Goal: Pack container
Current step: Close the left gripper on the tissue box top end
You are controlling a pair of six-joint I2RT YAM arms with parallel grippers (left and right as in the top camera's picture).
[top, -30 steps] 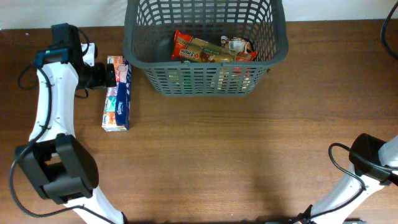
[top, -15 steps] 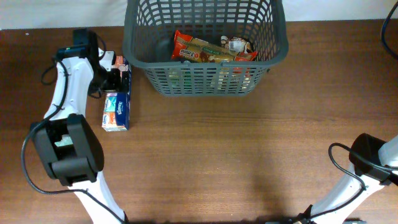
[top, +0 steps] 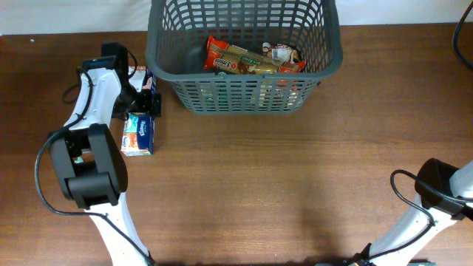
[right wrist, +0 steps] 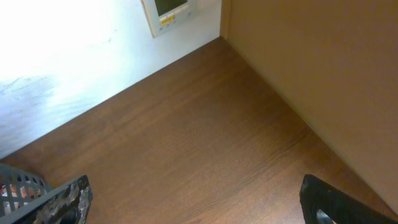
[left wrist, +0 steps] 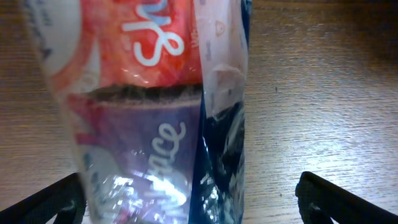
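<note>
The pack's upper edge is all that my fingers reach in the left wrist view, which is too shallow to close. I will lower my left gripper first.
The container (top: 244,75), a big dark grey lattice basket, stands at the table's back centre with snack packets (top: 247,59) inside. To its left a long plastic-wrapped tissue pack (top: 139,131) lies flat on the wood. My left gripper (top: 142,100) hovers over the pack's middle. In the left wrist view the pack (left wrist: 155,106) runs from top to bottom of the frame, with wood on both sides, and the left gripper (left wrist: 189,208) is open around it. One dark finger (left wrist: 43,205) is close to the pack's left side, the other (left wrist: 339,199) stands well off to its right. My right gripper (right wrist: 196,208) is open over bare wood.
The right arm (top: 443,193) is folded at the table's front right corner, far from the basket. In the right wrist view a basket corner (right wrist: 18,186) shows at the lower left, with a white wall and a small panel (right wrist: 171,12) beyond the table edge.
The left arm has swung right, and its gripper has gone from beside the pack's far left side to above the pack's middle. The pack, basket and right arm have not moved.
</note>
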